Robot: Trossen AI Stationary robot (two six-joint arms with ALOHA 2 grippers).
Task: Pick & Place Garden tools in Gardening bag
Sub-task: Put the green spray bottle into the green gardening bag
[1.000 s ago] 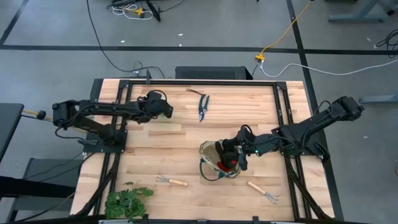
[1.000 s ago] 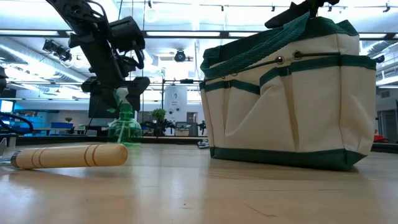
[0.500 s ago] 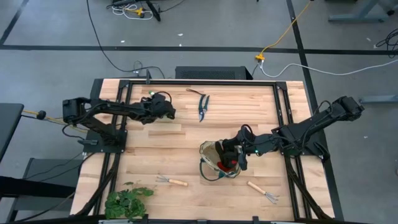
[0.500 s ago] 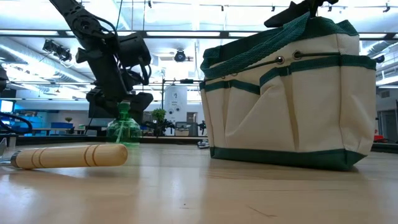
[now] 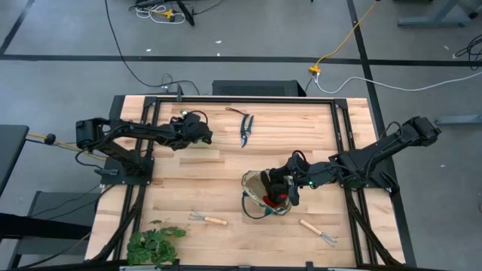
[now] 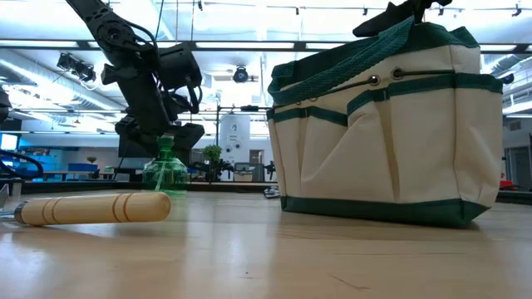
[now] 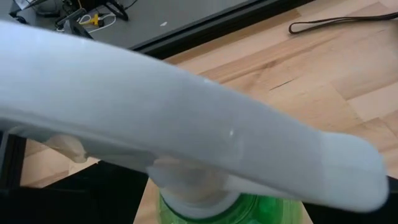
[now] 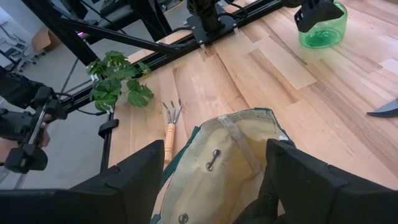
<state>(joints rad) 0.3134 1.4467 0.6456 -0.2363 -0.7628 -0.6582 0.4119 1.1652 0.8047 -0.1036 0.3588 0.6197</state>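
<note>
My left gripper should close on the bottle now, because its fingers are on either side of the bottle's neck [image 7: 198, 202], below the white nozzle [image 7: 186, 124].
The green spray bottle [image 6: 166, 174] stands upright on its base at the table's far left; its white nozzle [image 7: 186, 124] fills the left wrist view. My left gripper [image 6: 164, 133] is open, low over the bottle's top, with a finger on either side of the nozzle. The cream and dark green gardening bag [image 5: 260, 194] stands on its base at the table's middle, mouth up. My right gripper [image 5: 285, 188] is open at the bag's right rim, its fingers spread over the mouth [image 8: 224, 155]. Something red [image 5: 273, 201] shows inside. Dark-handled shears [image 5: 245, 129] lie flat at the far middle. My left gripper's fingers stand beside the nozzle, and I cannot tell whether they touch it. My right gripper's fingers [image 8: 130, 186] are wide apart at the bag's near rim, which rises toward the gripper in the low view [image 6: 399, 29]. The gripper hides whether they touch.
One wooden-handled rake [image 5: 207, 219] lies near the front left of the bag, another [image 5: 318, 231] at the front right. A leafy plant bunch [image 5: 154, 245] lies at the front left corner. Bare wood lies between the bottle and the bag.
My left gripper has gone down and a little toward the table's right, coming over the spray bottle's top, then has kept still. The bottle has stayed upright in place.
</note>
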